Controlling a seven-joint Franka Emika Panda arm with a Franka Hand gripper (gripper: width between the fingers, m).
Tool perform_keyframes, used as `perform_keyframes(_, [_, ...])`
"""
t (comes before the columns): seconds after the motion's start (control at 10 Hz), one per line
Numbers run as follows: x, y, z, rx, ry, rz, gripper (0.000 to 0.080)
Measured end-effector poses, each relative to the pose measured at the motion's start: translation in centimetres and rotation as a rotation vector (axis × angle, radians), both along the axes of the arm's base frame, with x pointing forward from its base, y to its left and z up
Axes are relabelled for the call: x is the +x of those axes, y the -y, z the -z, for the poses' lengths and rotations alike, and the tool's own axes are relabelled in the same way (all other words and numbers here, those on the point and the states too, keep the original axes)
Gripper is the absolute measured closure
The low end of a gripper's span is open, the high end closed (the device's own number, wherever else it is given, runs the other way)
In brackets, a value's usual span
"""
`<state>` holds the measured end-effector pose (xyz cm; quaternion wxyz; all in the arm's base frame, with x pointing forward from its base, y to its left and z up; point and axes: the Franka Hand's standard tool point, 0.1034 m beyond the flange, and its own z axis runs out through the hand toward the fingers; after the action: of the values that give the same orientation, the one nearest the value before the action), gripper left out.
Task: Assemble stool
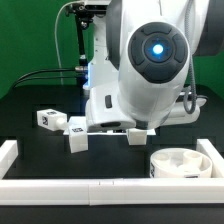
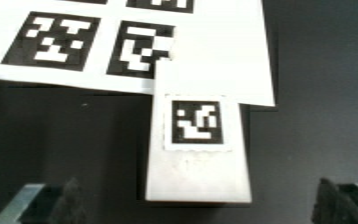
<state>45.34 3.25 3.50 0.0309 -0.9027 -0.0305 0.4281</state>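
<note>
The white leg is still below my gripper's fingers and dark tabletop shows beside it, so my gripper should go about 3 cm along the leg toward its black-and-white tag and about 2 cm down first, and then close on the leg.
In the wrist view a white block leg (image 2: 197, 145) with one black-and-white tag lies lengthwise on the dark table, its far end resting on the edge of the marker board (image 2: 140, 40). My gripper (image 2: 201, 210) is open and hangs over the leg's near end. One dark finger (image 2: 51, 205) stands well off each side of the leg, touching nothing. In the exterior view this leg (image 1: 137, 136) shows just under the arm, whose body hides the fingers. Two more legs (image 1: 46, 118) (image 1: 78, 135) lie toward the exterior view's left. The round white seat (image 1: 180, 163) sits at the front right.
White border rails run along the front (image 1: 100, 188), the exterior view's left (image 1: 8, 155) and its right (image 1: 212, 150). The seat lies close to the front right corner of these rails. Cables and a green backdrop stand behind the arm.
</note>
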Motion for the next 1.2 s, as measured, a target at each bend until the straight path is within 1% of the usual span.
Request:
perform_keyframes(0.1, [-0.5, 0.0, 0.3, -0.022, -0.016, 0.025, 0.015])
perform_keyframes(0.2, [-1.4, 0.1, 1.0, -0.048, -0.052, 0.058, 0.015])
perform_keyframes(0.3, [-1.8, -0.3, 1.4, -0.065, -0.061, 0.064, 0.015])
perform_keyframes(0.4, [-1.8, -0.6, 1.4, -0.067, -0.062, 0.06, 0.015])
perform_keyframes(0.7, [-1.9, -0.5, 1.4, -0.071, -0.068, 0.065, 0.015])
perform_keyframes(0.9, [-2.6, -0.3, 2.0, -0.073, -0.091, 0.069, 0.015])
perform_keyframes(1.1, [-2.7, -0.4, 2.1, -0.073, -0.09, 0.067, 0.015])
perform_keyframes(1.2, [-2.7, -0.4, 2.1, -0.073, -0.091, 0.067, 0.0283])
